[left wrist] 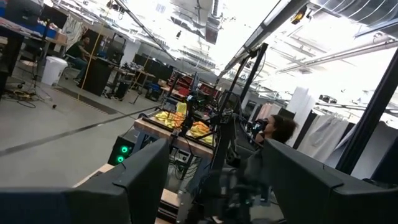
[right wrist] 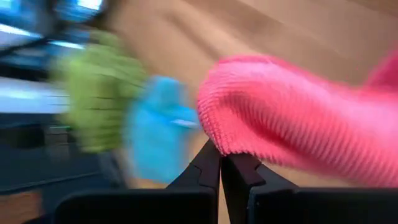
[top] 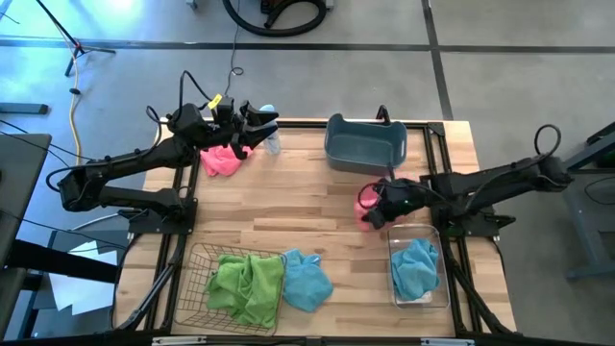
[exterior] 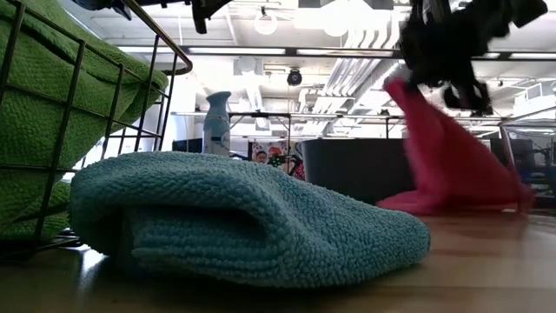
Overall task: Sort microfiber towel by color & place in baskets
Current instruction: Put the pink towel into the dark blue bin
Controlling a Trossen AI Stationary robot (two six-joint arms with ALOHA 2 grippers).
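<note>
The pink towel (top: pixel 365 207) is hanging over the wood outside the blue-grey tub (top: pixel 365 144). I should lower it about 1 cm before my right gripper lets it go.
My right gripper (top: pixel 377 210) is near the table's right side, between the blue-grey tub (top: pixel 365 144) and the clear bin (top: pixel 419 271), and is shut on a pink towel (exterior: pixel 447 161). My left gripper (top: pixel 258 121) hovers open at the far left, above a second pink towel (top: pixel 222 160) and the spray bottle (top: pixel 271 142). Its wrist view looks out into the room. Green towels (top: pixel 246 284) fill the wire-mesh basket (top: pixel 197 288) at the near edge. One blue towel (top: pixel 307 282) lies crumpled and folded over on the table beside it. Another blue towel (top: pixel 415 267) lies in the clear bin. My right gripper (right wrist: pixel 221 163) pinches the pink towel by a bunched fold at its upper end (right wrist: pixel 214 138), between the two shut fingers. The fingers come from above, slanting down. The towel hangs below them, and its lower end (exterior: pixel 434 204) lies on the table.
The spray bottle (exterior: pixel 217 122) stands upright near the far edge, left of the tub (exterior: pixel 347 169). Bare wood lies across the table's middle (top: pixel 307 207). A person (left wrist: pixel 280 127) shows in the room beyond the table. Arm mounts stand at both side edges.
</note>
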